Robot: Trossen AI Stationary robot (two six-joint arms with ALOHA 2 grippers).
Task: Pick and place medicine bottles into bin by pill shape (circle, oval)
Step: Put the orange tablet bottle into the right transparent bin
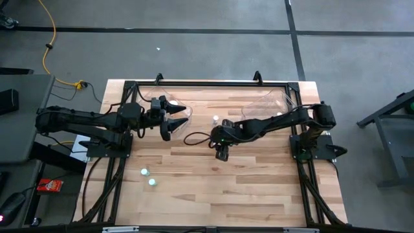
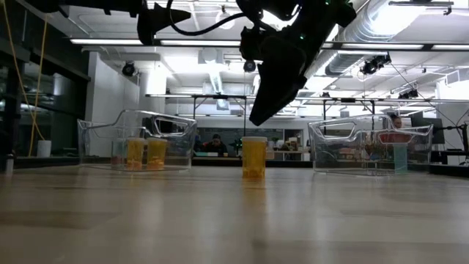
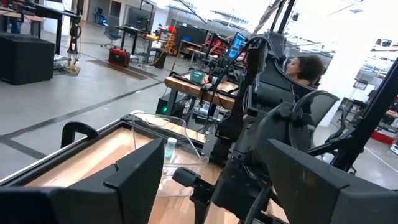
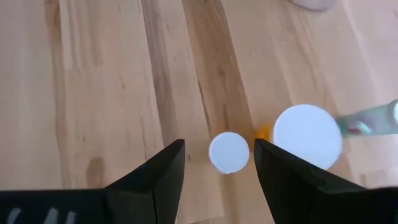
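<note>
My right gripper should next grab the smaller bottle by its white cap, to sort it into its bin by pill shape.
Three white-capped bottles stand upright on the wooden table near its middle (image 1: 215, 118) (image 1: 226, 123). The low view shows one orange bottle (image 2: 254, 158) there. My right gripper (image 4: 217, 168) hangs open above them, pointing down. Its fingers stand on either side of one cap (image 4: 229, 152), well above it, and a larger cap (image 4: 307, 135) lies beside them. The gripper also shows in the low view (image 2: 258, 117). My left gripper (image 1: 169, 120) is open and empty over the left clear bin (image 1: 181, 111). Two pale teal bottles (image 1: 143, 172) (image 1: 152, 182) stand toward the near left.
The left clear bin (image 2: 135, 139) holds two orange bottles (image 2: 135, 154) (image 2: 156, 154). The right clear bin (image 2: 370, 143) stands at the far right and holds a pale bottle (image 3: 171, 147). Black frame bars run along the table's edges (image 1: 119, 162).
</note>
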